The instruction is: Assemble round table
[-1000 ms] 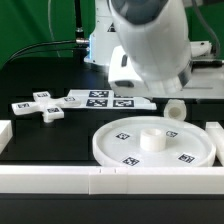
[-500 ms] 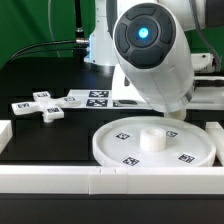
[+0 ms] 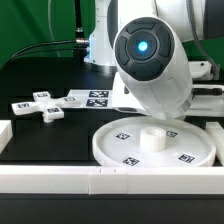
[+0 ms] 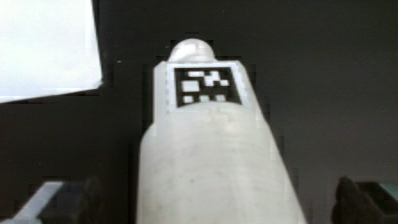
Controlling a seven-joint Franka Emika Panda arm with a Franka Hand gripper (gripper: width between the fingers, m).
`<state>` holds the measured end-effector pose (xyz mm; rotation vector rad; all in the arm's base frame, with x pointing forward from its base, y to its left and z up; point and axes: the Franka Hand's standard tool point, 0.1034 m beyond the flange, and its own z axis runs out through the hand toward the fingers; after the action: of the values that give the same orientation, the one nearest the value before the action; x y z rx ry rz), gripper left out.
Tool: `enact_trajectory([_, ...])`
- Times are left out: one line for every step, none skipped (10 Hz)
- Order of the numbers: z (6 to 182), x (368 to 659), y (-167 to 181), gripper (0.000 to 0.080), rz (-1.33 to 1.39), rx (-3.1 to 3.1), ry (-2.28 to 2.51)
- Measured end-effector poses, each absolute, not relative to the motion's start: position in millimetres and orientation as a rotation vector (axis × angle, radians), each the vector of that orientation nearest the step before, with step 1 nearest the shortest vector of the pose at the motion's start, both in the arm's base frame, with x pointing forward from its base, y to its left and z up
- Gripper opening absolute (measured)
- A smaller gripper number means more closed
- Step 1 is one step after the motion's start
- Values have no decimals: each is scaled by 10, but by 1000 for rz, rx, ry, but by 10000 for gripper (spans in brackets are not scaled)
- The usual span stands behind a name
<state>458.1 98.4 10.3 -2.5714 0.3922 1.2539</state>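
Note:
My gripper should close, as both fingers reach down beside the leg's thick body. Closing now would hold the cylinder leg.
The large round disc point(image 3: 150, 145) lies flat at the front, with a raised hub in its middle. The cross-shaped foot point(image 3: 40, 105) lies at the exterior view's left. The short cylinder leg point(image 4: 210, 120) with its tag fills the wrist view and lies between my fingers. In the exterior view it is hidden behind the arm. My gripper point(image 4: 208, 200) is open. One dark fingertip point(image 4: 50, 200) is on each side of the leg, with a gap to it. The arm's wrist point(image 3: 150, 60) hangs low over the disc's far right edge.
The marker board point(image 3: 95, 98) lies behind the disc. White border rails run along the front point(image 3: 100, 180) and stand at both sides point(image 3: 4, 135). A white flat surface point(image 4: 45, 45) shows beside the leg in the wrist view.
The arm has turned and come down over the leg at the disc's far right. The leg, visible one second ago in the exterior view, is now hidden by the arm.

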Motion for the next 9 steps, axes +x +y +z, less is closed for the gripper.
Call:
enact_trajectory([97,4577,987,649,1255,-2571,392])
enact_trajectory([89,4571,989,541,1258,-2570,391])
enact_trajectory([83,4566,990,406,1259,-2569,391])
enact_trajectory([82,4566,990,406,1259,-2569,389])
enact_trajectory([83,4566,990,406,1258,-2568,385])
enact_trajectory([83,4566,990,406,1256,-2567,378])
enact_trajectory([94,4573,988,406,1255,-2567,375])
enact_trajectory([141,4587,980,406,1251,-2566,369])
enact_trajectory([234,4599,970,406,1256,-2562,362])
